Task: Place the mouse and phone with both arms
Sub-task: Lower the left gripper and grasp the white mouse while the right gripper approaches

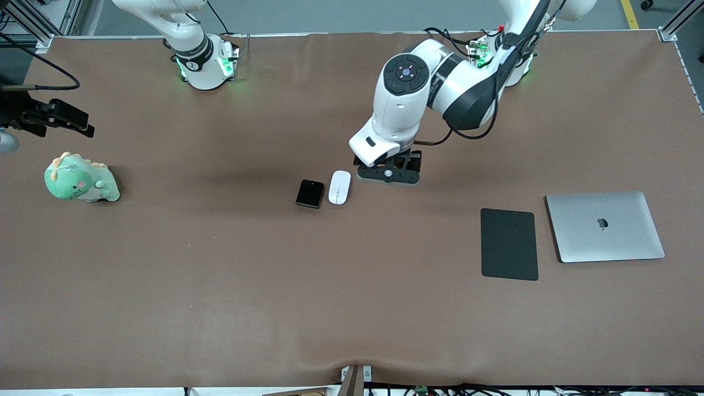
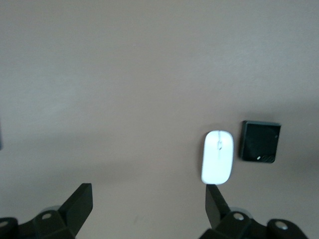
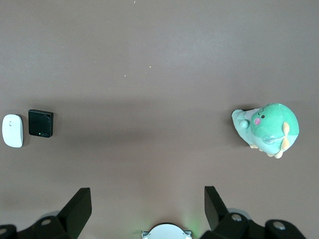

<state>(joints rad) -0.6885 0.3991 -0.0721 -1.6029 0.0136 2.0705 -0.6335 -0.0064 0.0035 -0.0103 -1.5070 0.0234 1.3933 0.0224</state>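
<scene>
My left gripper is to pick up the white mouse by its long edges next, to place the mouse.
The white mouse lies mid-table, and the small black phone lies right beside it, toward the right arm's end. My left gripper hangs well above the table just beside the mouse, toward the left arm's end. In the left wrist view it is open and empty, with the mouse close to one fingertip and the phone past it. My right gripper is open and empty, high over the table near its own base. Its view shows the mouse and the phone far off. It is at the left edge of the front view.
A matte black pad and a closed silver laptop lie toward the left arm's end. A green plush dinosaur sits toward the right arm's end and shows in the right wrist view. A black device juts in near it.
</scene>
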